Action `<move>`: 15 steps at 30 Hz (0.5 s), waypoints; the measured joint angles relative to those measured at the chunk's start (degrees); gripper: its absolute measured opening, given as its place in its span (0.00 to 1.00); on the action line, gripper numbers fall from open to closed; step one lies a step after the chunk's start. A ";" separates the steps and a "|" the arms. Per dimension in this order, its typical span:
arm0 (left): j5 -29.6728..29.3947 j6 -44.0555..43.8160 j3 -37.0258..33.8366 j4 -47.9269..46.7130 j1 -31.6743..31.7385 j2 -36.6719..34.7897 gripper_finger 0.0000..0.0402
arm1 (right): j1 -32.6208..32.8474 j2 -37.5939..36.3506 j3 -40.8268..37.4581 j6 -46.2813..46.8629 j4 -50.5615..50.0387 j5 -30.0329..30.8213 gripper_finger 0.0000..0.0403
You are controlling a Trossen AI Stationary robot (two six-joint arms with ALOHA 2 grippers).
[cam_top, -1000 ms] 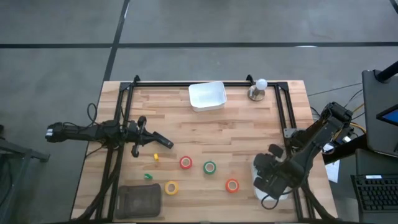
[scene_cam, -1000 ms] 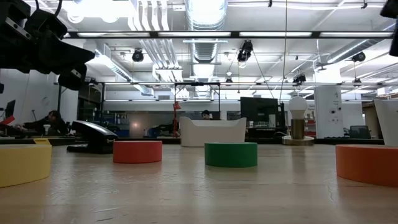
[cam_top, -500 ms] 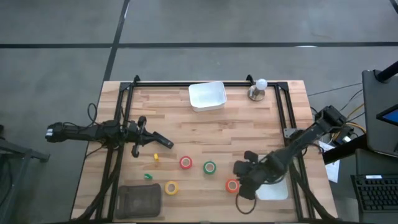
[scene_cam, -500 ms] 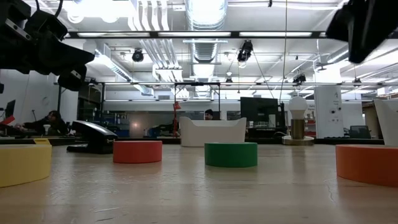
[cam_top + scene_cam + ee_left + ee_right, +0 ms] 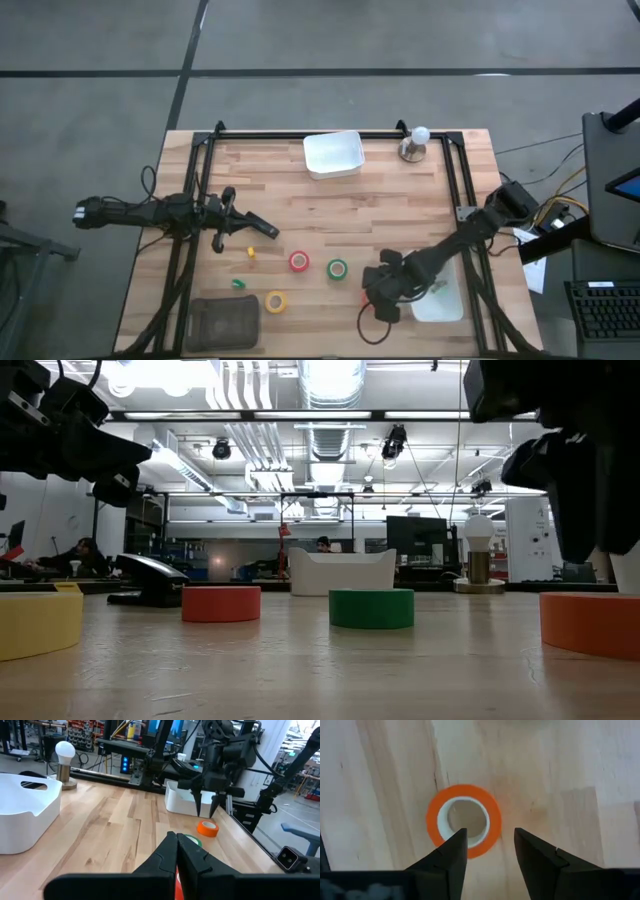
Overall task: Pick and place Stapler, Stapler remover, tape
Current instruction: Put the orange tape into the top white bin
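The fingers of my right gripper are above the orange roll's side in the right wrist view. They would miss the roll if they closed now, so my right gripper should first go lower.
Four tape rolls lie flat on the wooden table. In the high view I see the red roll, the green roll and the yellow roll. The orange-red roll sits under my right gripper. That gripper is open and points down. One fingertip stands over the ring's hole and the other outside its wall. In the left wrist view the right gripper is still above the orange-red roll. The black stapler rests on the table. My left gripper hovers shut above the stapler.
A white bin stands at the far edge beside a bulb lamp. A second white bin is at the right, just beyond my right gripper. A dark open tray lies at the near left. Small yellow and green pieces lie near the stapler.
My right gripper has swung from above the right-hand white bin toward the table's left. It now stands over the orange-red roll and has come into the low view from the upper right. The rolls and the stapler have stayed put.
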 joint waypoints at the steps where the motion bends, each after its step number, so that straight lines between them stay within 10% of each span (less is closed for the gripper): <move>1: 0.00 -0.01 0.00 -0.04 0.02 0.00 0.02 | -0.08 0.46 0.00 -0.57 1.06 -0.05 0.40; 15: 0.01 0.00 0.01 -0.10 0.00 0.00 0.02 | -1.02 4.98 -0.02 -5.35 3.10 -0.43 0.35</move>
